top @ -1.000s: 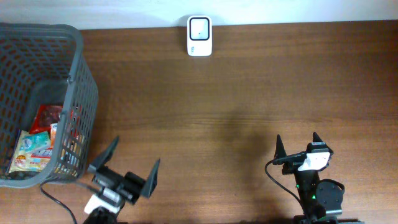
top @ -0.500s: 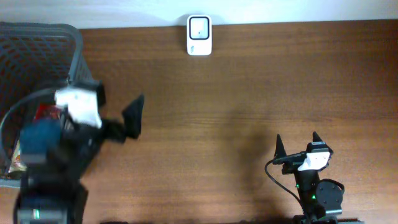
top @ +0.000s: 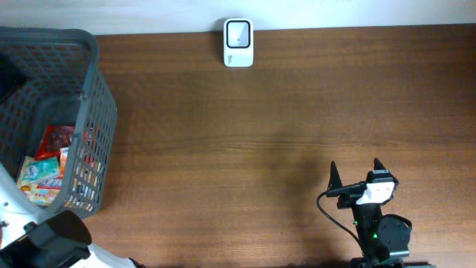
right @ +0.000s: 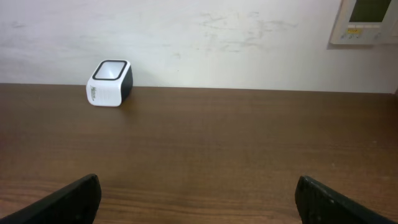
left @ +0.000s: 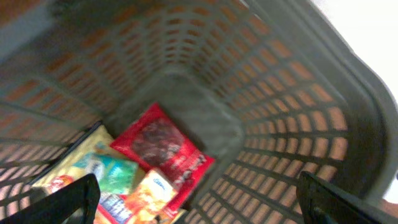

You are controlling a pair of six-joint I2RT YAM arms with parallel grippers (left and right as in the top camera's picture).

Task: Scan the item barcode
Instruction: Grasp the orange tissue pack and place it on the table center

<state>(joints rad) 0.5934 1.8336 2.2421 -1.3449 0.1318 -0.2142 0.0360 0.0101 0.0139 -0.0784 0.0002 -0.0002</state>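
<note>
My left gripper should grab one end of the orange packet (top: pixel 64 159), so that it can lift the packet out of the basket and lay it on the table center.
The items are packets lying in the grey mesh basket (top: pixel 97 89): a red packet (left: pixel 163 149), a green and yellow one (left: pixel 93 171) and an orange tissue pack (left: pixel 152 193). From overhead the red packet (top: pixel 58 138) and a pale one (top: pixel 41 175) show. My left gripper (left: pixel 202 205) hangs open above the basket's inside, holding nothing; the view is blurred. Overhead, the left arm's body (top: pixel 52 238) shows at the bottom left. The white barcode scanner (top: pixel 238 43) stands at the table's far edge. My right gripper (top: pixel 355 167) rests open and empty near the front right, facing the scanner (right: pixel 109 83).
The basket wall (left: pixel 292 124) rises around the packets on every side. Brown wooden table (top: pixel 260 134) stretches between basket and right arm. A white wall runs behind the scanner, with a panel (right: pixel 367 18) at its upper right.
My left arm has swung from the table's front left up and over the basket, its gripper still open. The right arm has not moved.
</note>
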